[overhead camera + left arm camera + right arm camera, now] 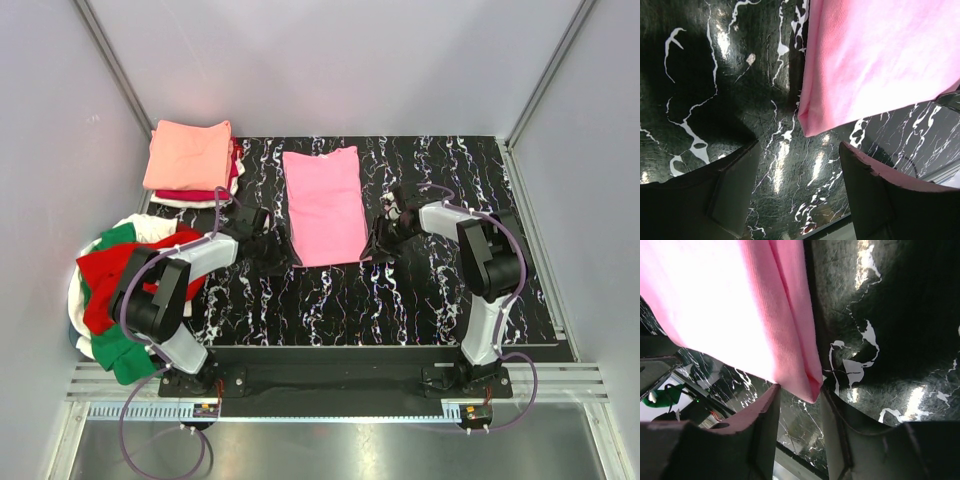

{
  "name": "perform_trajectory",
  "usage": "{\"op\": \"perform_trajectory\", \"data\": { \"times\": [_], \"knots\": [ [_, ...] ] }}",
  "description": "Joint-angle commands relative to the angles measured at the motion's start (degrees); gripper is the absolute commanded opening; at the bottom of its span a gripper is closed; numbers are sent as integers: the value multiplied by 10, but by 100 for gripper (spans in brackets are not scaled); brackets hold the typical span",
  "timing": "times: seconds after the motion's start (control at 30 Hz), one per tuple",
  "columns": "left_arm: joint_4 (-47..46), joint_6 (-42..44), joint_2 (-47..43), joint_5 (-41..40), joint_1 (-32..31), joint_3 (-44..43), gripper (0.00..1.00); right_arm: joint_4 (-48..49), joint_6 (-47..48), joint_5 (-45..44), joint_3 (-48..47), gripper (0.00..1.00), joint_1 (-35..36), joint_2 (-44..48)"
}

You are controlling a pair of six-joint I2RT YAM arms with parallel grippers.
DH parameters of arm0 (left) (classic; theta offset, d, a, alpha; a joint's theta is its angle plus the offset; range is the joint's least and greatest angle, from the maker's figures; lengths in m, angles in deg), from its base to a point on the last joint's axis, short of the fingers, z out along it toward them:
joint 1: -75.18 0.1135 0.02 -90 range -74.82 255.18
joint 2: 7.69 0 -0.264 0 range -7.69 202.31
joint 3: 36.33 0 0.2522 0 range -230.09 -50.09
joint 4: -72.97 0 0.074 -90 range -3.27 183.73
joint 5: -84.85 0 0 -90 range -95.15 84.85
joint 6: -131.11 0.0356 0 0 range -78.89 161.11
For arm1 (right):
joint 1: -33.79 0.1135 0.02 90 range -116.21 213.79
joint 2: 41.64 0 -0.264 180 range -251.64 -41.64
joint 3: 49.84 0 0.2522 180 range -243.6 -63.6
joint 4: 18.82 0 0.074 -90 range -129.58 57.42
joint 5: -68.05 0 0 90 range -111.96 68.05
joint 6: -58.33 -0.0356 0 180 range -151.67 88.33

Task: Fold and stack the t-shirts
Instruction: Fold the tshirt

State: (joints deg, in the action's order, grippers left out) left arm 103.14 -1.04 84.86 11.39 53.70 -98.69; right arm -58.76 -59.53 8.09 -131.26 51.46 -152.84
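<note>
My left gripper should fold the t-shirt's near edge over, so next it needs to grab the pink t-shirt's near corner (297,264) (811,127), opposite my right gripper's corner.
A bubblegum pink t-shirt (324,205), folded into a long strip, lies flat on the black marble table (430,300). My left gripper (275,252) is open and empty just off the strip's near left corner (810,127). My right gripper (380,240) is open with its jaws on either side of the near right corner (812,387), the cloth tip just between the fingertips. A folded stack with a salmon-orange t-shirt (188,153) on top sits at the back left. A loose pile of red (110,275), green and white t-shirts lies off the left edge.
Grey enclosure walls stand on the left, back and right. Under the salmon shirt the stack shows red and white layers (190,197). The arm bases are bolted to a rail (330,380) at the near edge.
</note>
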Motion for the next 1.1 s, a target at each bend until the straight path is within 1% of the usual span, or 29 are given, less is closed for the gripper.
{"op": "perform_trajectory", "data": {
  "times": [0.0,0.03,0.13,0.23,0.4,0.53,0.67,0.7,0.8,0.83,0.87,0.97,1.07],
  "knots": [
    [-30,-11,5,-1,-1,17,71,12,-1,-11,-17,43,5,-10],
    [-32,-12,8,1,-1,18,70,10,1,-11,-19,41,5,-12],
    [-33,-12,10,-3,-4,17,69,8,2,-13,-27,39,5,-19],
    [-34,-16,15,-11,-8,12,65,7,1,-13,-33,34,6,-24],
    [-47,-28,29,-17,-13,4,63,6,1,-13,-36,31,6,-25],
    [-58,-35,46,-18,-16,-4,56,7,2,-12,-37,28,5,-27],
    [-61,-37,56,-29,-17,-12,42,7,3,-10,-40,24,6,-29],
    [-61,-36,57,-36,-17,-14,33,7,3,-10,-40,20,5,-30],
    [-58,-32,61,-54,-18,-24,18,3,6,-8,-42,14,5,-30],
    [-58,-30,61,-56,-18,-25,6,2,6,-7,-43,6,5,-31],
    [-60,-28,61,-56,-18,-26,0,1,9,-7,-43,1,5,-31],
    [-57,-23,54,-50,-21,-25,0,8,3,-8,-27,0,5,-10],
    [-48,-25,22,-53,-34,-9,0,10,-8,-10,-1,0,5,43]
  ]
}}
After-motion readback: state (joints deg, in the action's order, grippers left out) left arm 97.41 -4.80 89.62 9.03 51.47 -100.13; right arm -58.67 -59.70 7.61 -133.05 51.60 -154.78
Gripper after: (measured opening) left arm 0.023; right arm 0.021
